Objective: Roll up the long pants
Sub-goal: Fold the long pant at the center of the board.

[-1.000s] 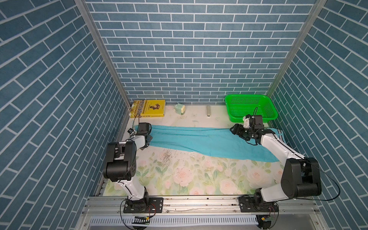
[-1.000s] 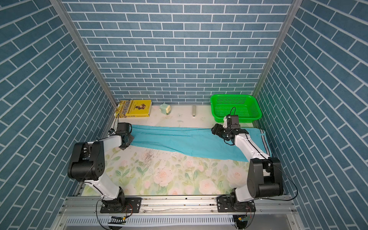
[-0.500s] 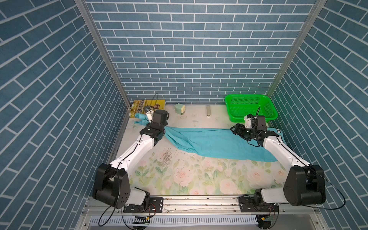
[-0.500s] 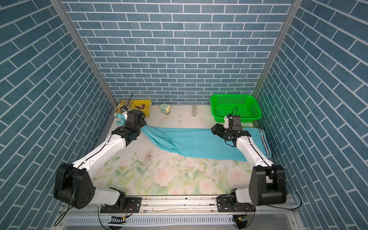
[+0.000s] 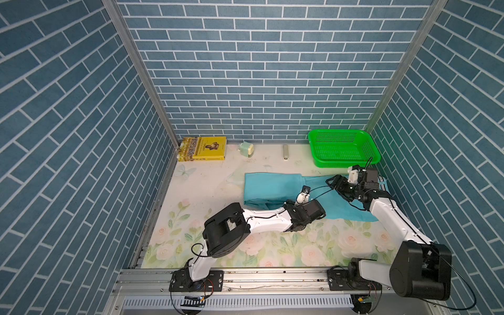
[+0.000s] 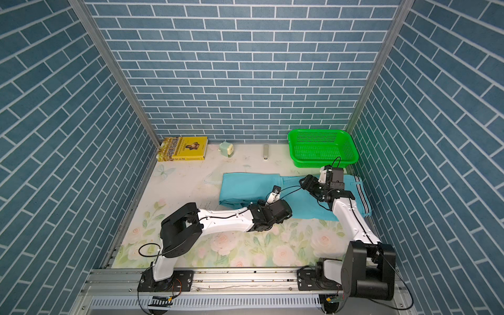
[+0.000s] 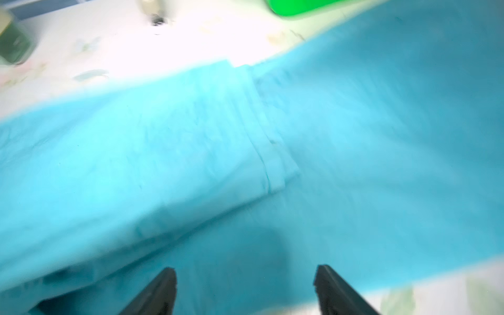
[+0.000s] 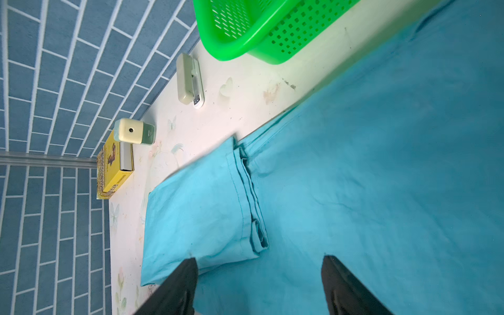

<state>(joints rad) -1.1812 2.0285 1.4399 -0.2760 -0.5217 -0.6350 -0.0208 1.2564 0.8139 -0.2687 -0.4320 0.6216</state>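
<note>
The robot's right gripper will next grab the folded-over legs between the hem and the left fold, to roll the long pants [image 5: 272,188] toward the striped waistband.
The long pants [image 5: 272,188] lie flat at the back right of the table, teal, their leg ends folded over toward the right. The hem [image 8: 246,196] rests on the upper part of the legs. Their striped waistband [image 6: 361,196] lies at the right wall. My left gripper [image 7: 245,268] hovers open over the pants near their front edge, just short of the hem, with nothing between its fingers. My right gripper [image 8: 259,257] is open above the cloth to the right of the hem, and holds nothing. In both top views it [image 5: 333,182] sits in front of the basket.
A green basket [image 5: 341,163] stands at the back right corner. Along the back wall lie a yellow book [image 5: 203,148], a pale green sharpener [image 5: 246,149] and a small stapler [image 5: 285,151]. The side walls stand close to the mat's edges.
My left arm swept from the far left edge across to the right, carrying the leg ends over and folding them onto the pants, then opened and let go. The right arm barely moved.
</note>
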